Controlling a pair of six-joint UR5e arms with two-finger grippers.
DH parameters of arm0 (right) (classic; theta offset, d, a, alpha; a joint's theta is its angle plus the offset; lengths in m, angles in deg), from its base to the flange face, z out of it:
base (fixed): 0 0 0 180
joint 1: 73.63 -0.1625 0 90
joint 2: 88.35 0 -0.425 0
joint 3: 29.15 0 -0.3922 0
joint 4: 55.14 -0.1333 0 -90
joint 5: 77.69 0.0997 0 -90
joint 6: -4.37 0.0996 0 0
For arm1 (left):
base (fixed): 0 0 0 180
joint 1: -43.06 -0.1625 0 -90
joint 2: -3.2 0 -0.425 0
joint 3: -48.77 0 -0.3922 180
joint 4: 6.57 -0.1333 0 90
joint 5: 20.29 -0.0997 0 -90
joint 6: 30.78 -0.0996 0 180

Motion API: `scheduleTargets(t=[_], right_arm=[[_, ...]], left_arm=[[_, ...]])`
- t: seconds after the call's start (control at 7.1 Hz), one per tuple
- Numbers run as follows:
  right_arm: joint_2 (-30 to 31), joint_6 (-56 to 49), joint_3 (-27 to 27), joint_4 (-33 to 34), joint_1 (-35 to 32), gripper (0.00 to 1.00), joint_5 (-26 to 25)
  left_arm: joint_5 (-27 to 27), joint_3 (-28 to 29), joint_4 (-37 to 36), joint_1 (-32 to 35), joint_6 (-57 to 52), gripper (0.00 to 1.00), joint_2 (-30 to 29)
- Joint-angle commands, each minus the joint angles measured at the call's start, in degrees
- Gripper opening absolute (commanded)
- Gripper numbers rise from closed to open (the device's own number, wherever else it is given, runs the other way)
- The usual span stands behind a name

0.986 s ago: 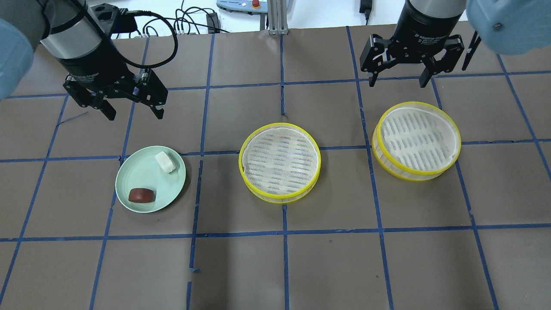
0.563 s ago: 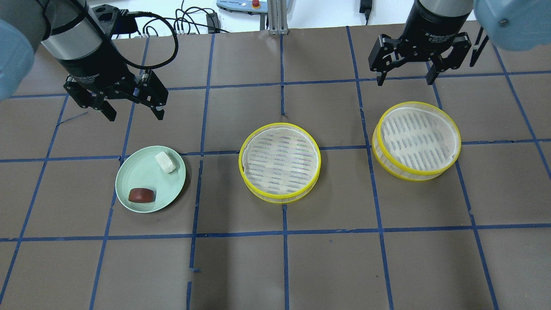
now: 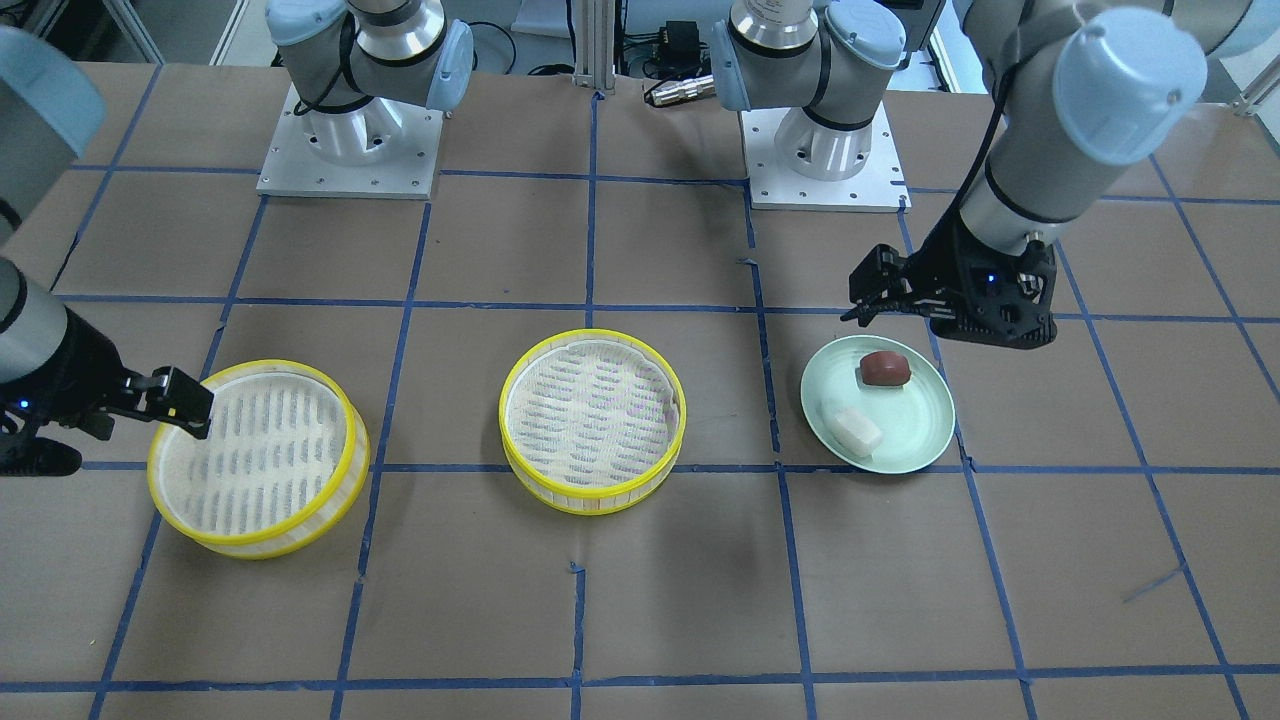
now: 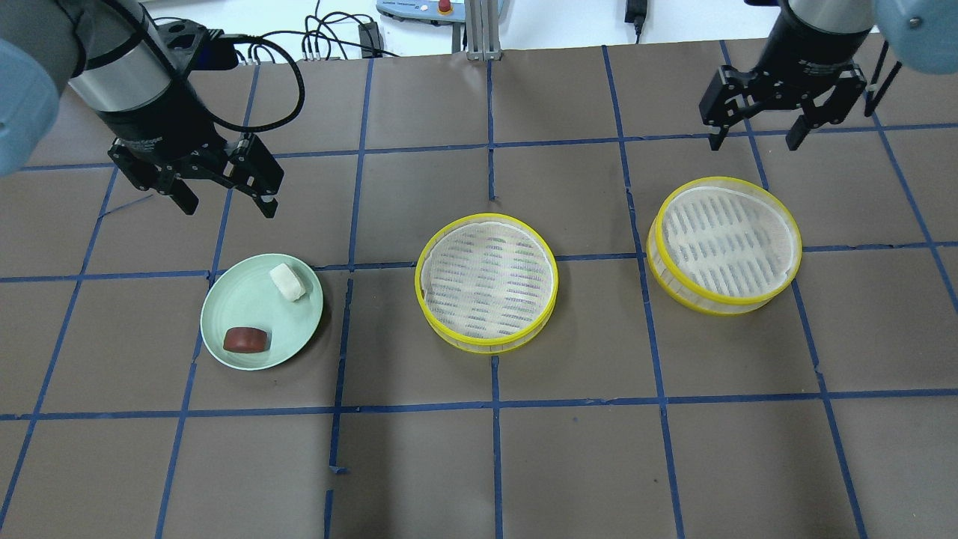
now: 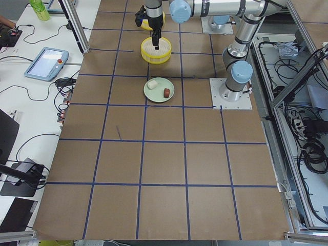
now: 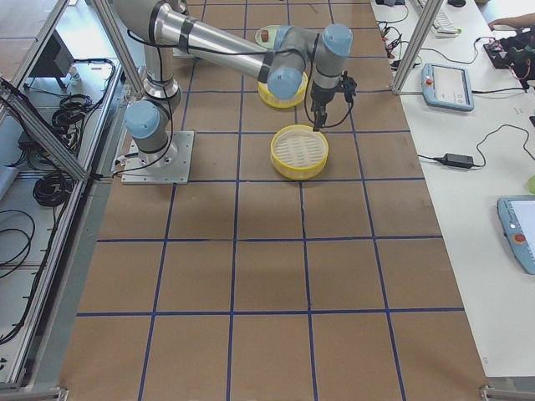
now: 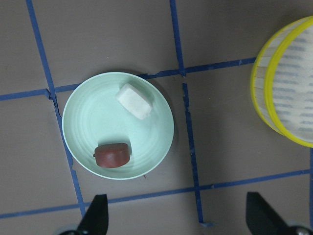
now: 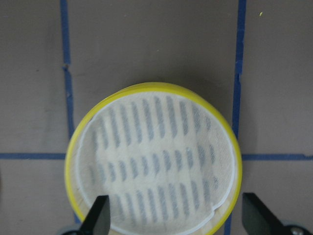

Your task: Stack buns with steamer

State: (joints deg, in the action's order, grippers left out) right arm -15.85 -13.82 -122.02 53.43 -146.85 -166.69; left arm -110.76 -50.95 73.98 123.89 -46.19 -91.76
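Observation:
I will grab the outer steamer with my right gripper next, by its yellow rim. I will then stack that steamer onto the middle one.
A white blocky bun and a reddish-brown oval bun lie on a pale green plate at the left. Two yellow-rimmed steamer trays stand empty, one in the middle and one at the right. My left gripper is open and empty, above the table just behind the plate. Its wrist view shows the white bun and the brown bun. My right gripper is open and empty, behind the right steamer, which fills its wrist view.
The brown table cover carries a grid of blue tape lines. Cables and a power brick lie beyond the table's far edge. The arm bases stand at the robot's side of the table.
My right gripper has moved to the right and down. My left gripper has shifted only slightly. The buns and steamers have not moved.

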Motion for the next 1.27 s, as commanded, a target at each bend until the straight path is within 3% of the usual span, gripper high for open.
scheduleTargets(t=[0.0, 0.14, 0.28, 0.42, 0.56, 0.85, 0.99, 1.13], right_arm=[[-6.03, -7.2, -8.42, 15.3, 5.53, 0.92, 0.06], [-6.14, -7.48, -11.68, 19.01, 6.16, 0.79, 0.06], [-6.14, -7.57, -12.85, 19.39, 6.34, 0.54, 0.06], [-6.06, -7.57, -12.6, 19.49, 6.43, 0.18, 0.15], [-6.06, -7.57, -12.42, 19.49, 6.69, 0.07, 0.15], [-5.97, -7.57, -12.33, 19.49, 6.69, 0.07, 0.15], [-5.97, -7.57, -12.24, 19.49, 6.78, 0.06, 0.15], [-5.71, -7.66, -11.89, 19.49, 6.78, 0.06, 0.15]], left_arm=[[-2.08, -5.38, -13.08, -1.37, 0.2, 1.0, -7.74], [-1.47, -5.39, -14.71, -1.28, 0.64, 1.0, -11.35], [-0.69, -5.57, -15.24, -1.28, 1.86, 1.0, -13.04], [1.32, -5.92, -15.25, -1.28, 4.4, 1.0, -14.27], [1.87, -6.18, -17.08, -1.28, 5.03, 1.0, -17.15], [1.87, -6.36, -19.47, -1.11, 5.3, 0.99, -19.64], [1.7, -6.36, -19.47, -1.11, 5.3, 0.87, -18.69], [1.26, -6.27, -19.38, -1.11, 6.0, 0.66, -17.37]])
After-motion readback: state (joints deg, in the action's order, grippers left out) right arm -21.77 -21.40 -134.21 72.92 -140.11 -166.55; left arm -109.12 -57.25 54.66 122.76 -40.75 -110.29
